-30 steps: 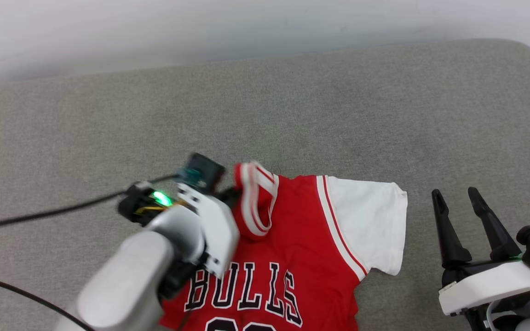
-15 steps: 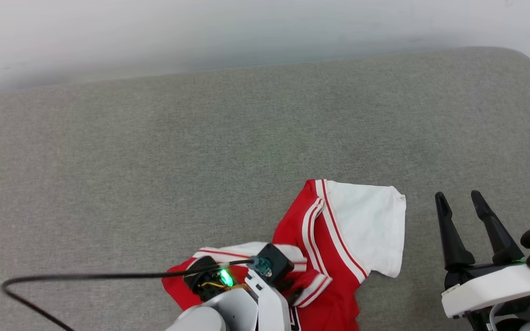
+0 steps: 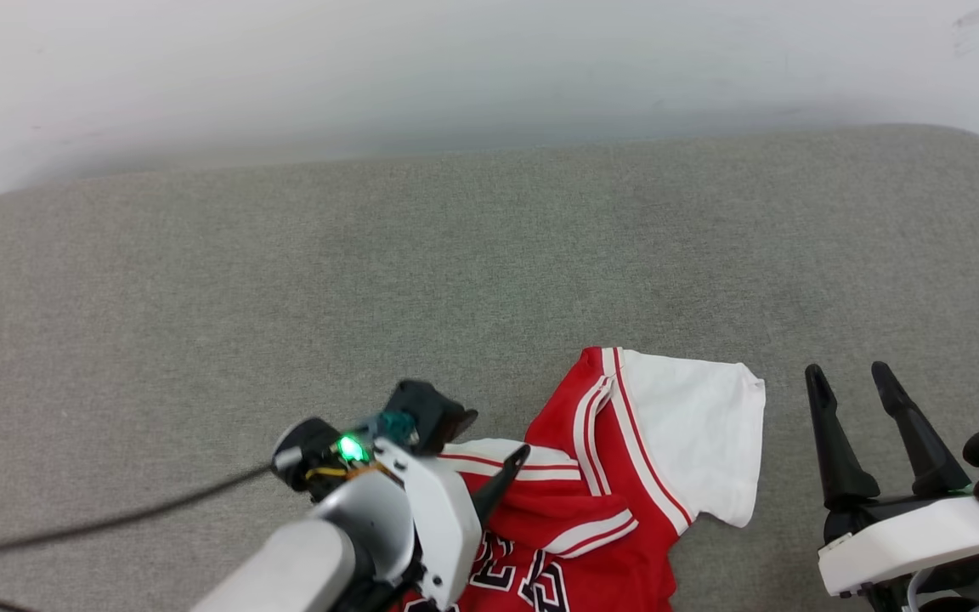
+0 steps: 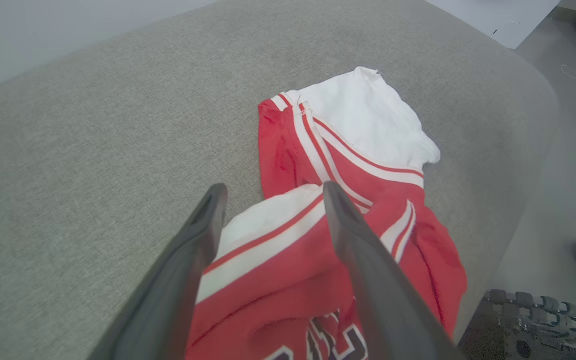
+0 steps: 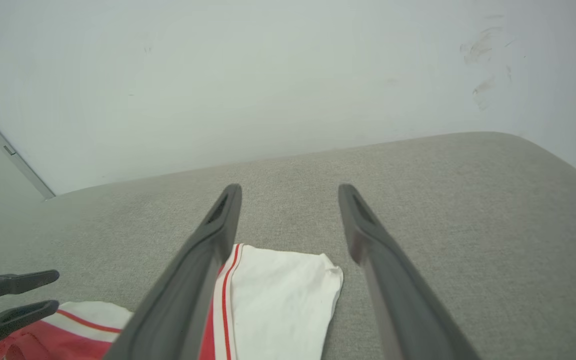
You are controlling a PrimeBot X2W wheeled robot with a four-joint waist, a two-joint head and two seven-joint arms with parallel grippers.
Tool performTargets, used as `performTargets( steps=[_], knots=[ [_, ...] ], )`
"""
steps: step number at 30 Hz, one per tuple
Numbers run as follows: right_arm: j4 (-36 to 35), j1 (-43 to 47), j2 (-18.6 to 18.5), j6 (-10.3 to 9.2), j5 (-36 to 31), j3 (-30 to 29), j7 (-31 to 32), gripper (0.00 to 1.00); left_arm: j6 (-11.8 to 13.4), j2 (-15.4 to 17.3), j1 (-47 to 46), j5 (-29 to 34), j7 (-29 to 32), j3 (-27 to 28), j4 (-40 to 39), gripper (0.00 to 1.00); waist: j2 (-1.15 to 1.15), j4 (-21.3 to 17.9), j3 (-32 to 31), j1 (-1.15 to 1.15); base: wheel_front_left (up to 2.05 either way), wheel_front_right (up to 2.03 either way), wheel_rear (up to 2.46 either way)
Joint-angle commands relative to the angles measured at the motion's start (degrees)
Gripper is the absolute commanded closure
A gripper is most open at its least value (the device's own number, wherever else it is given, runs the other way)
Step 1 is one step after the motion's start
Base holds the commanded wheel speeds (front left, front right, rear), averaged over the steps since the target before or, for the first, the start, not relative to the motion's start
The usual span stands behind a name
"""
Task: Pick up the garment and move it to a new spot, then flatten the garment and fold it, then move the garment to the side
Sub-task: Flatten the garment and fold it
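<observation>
My left gripper grabs the garment by its raised white sleeve edge (image 3: 491, 449) next, since the folded sleeve rises in a fold while the other sleeve (image 3: 702, 428) lies flat.
The garment (image 3: 651, 442), a red jersey with white sleeves, lies bunched at the near edge of the grey cushion (image 3: 455, 255). Its right sleeve lies flat. Its left sleeve is folded over the chest, covering part of the black lettering. My left gripper (image 3: 494, 463) hovers open just over that folded sleeve. In the left wrist view its fingers straddle the striped hem of the garment (image 4: 368, 115) with nothing pinched between them (image 4: 274, 189). My right gripper (image 3: 846, 374) stands open to the right of the flat sleeve, apart from the cloth (image 5: 278, 280), fingers spread (image 5: 290, 189).
A pale wall rises behind the cushion. A black cable (image 3: 116, 518) trails left from my left wrist. The cushion's rounded right corner drops to the floor, where a dark wheeled base (image 4: 533, 320) stands.
My left gripper dragged the collar and left sleeve toward me and over the chest, then opened and let go. The right gripper has stayed open. The camera has tilted slightly.
</observation>
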Motion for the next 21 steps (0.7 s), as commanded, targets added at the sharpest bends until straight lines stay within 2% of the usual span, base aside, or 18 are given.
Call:
performTargets(
  steps=[1, 3, 10, 15, 18, 19, 20, 21],
  knots=[
    [-0.36, 0.32, 0.11, -0.02, -0.17, -0.01, 0.02, 0.00, -0.68, 0.21, -1.46, -0.93, 1.11, 0.22, 0.14, 0.00, 0.00, 0.06, 0.19, 0.00, 0.00, 0.00, 0.00],
    [-0.53, 0.21, 0.11, -0.02, -0.24, 0.30, 0.28, 0.00, -1.86, 1.62, -3.02, -2.09, 4.45, 0.22, 1.30, 0.00, 0.00, -0.16, 0.65, 0.00, 0.00, 0.00, 0.00],
    [-0.43, -0.49, 0.11, -0.02, 0.20, 0.81, 0.12, 0.00, -5.06, 3.41, -9.25, -5.81, 15.56, -2.38, 7.02, 0.00, 0.00, -1.61, 3.02, 0.00, 0.00, 0.00, 0.00],
    [0.11, -0.74, 0.11, -0.02, 0.77, 0.80, -0.57, 0.00, -6.01, 3.77, -11.85, -7.27, 20.30, -5.53, 10.75, 0.00, 0.00, -2.76, 4.47, 0.00, 0.00, 0.00, 0.00],
    [0.51, -0.95, 0.11, -0.02, 1.01, 0.61, -0.98, 0.00, -6.29, 4.07, -12.73, -7.37, 21.09, -7.15, 11.87, 0.00, 0.00, -3.12, 4.96, 0.00, 0.00, 0.00, 0.00],
    [0.61, -1.02, 0.11, -0.02, 1.07, 0.59, -1.02, 0.00, -6.34, 4.07, -12.91, -7.54, 21.10, -7.68, 12.10, 0.63, 0.00, -3.17, 5.09, 0.00, 0.00, 0.00, 0.00],
    [0.68, -1.11, 0.11, -0.02, 1.12, 0.55, -1.11, 0.00, -6.35, 4.12, -13.06, -7.83, 21.09, -8.14, 12.29, 1.00, 0.00, -3.20, 5.19, 0.00, 0.00, 0.00, 0.00],
    [0.77, -1.13, 0.11, -0.02, 1.17, 0.52, -1.20, 0.00, -6.35, 4.22, -13.29, -7.96, 20.83, -8.47, 12.45, 1.00, 0.00, -3.20, 5.28, 0.00, 0.00, 0.00, 0.00]
  ],
)
